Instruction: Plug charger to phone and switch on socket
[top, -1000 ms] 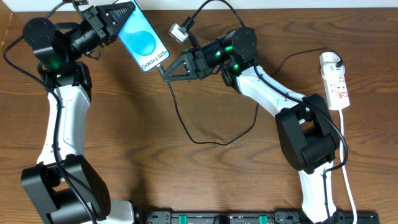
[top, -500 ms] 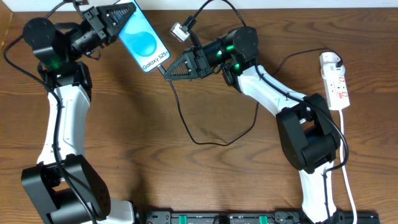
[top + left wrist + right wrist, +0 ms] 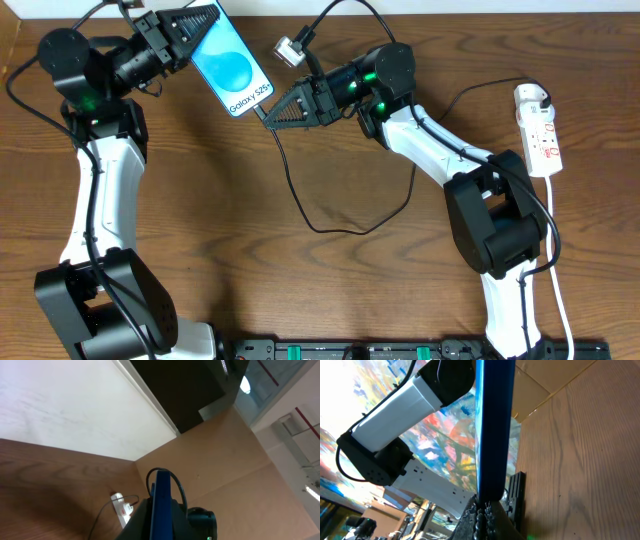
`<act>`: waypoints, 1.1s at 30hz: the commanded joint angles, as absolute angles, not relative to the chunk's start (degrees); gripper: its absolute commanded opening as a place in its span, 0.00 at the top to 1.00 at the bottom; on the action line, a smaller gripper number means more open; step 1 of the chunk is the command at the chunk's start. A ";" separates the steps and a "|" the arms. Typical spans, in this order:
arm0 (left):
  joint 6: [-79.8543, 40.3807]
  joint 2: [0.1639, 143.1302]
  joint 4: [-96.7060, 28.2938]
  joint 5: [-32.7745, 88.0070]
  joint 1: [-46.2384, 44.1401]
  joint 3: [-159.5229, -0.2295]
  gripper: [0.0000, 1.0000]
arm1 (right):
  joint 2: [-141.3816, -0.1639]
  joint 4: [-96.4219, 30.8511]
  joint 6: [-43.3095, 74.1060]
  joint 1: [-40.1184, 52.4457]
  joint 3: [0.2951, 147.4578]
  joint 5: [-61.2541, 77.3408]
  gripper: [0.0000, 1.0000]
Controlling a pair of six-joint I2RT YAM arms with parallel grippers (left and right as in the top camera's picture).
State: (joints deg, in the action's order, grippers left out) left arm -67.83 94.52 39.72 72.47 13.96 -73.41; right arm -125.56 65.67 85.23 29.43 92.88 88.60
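Note:
Beyond my fingers, the plug's sleeve (image 3: 259, 112) meets the phone's lower edge with the metal tip inside, so my right gripper releases the plug now.
The phone (image 3: 232, 62), its cyan screen facing up, is held off the table at the top left, and my left gripper (image 3: 197, 30) is shut on its upper part. In the left wrist view the phone (image 3: 162, 502) shows edge-on between my dark fingers. My right gripper (image 3: 268, 114) is shut on the charger (image 3: 288, 172) at its plug tip, which sits right against the phone's lower edge. The phone (image 3: 494, 425) rises edge-on from my right gripper (image 3: 486, 509), and the tip itself is hidden there. The black cable loops over the table toward the socket (image 3: 541, 130) at the far right.
The socket's white cord (image 3: 558, 270) runs down along the right edge. My right gripper's own wrist camera, with its dark lead, sits above it. The socket (image 3: 123, 508) also shows small in the left wrist view. A dark rail (image 3: 400, 350) lines the table's front edge.

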 commanded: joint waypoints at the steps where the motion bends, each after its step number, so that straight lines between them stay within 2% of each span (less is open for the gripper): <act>1: -67.77 94.48 40.14 79.88 12.91 -73.93 0.93 | -124.07 66.04 85.62 28.42 92.99 82.85 0.99; 11: -67.75 94.48 40.16 79.88 11.81 -73.93 0.92 | -124.07 66.04 85.67 28.47 92.99 83.07 0.97; 14: -67.77 94.48 40.16 79.00 12.01 -73.93 0.93 | -124.07 66.02 85.67 28.42 92.99 84.25 0.75; 17: -67.77 94.48 40.16 77.97 12.71 -73.93 0.92 | -124.07 66.02 85.67 28.42 92.99 85.91 0.32; 18: -67.75 94.48 40.18 77.82 13.04 -73.93 0.93 | -124.07 66.02 85.67 28.42 92.99 86.30 0.23; 19: -67.75 94.48 40.16 77.73 13.45 -73.93 0.93 | -124.07 66.02 85.67 28.42 92.99 86.76 0.16; 22: -67.75 94.48 40.16 77.67 15.09 -73.93 0.93 | -124.07 66.04 85.65 28.42 92.99 87.92 0.03; 28: -67.90 94.48 39.59 77.78 18.96 -73.93 0.93 | -124.09 65.14 84.58 28.16 92.97 89.36 0.01; 33: -70.43 94.48 39.48 77.56 20.73 -73.93 0.93 | -124.09 55.11 77.32 27.99 92.92 89.17 0.01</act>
State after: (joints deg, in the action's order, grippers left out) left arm -68.10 94.52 39.03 77.30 20.14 -73.41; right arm -125.56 58.26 82.81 28.38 92.82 88.53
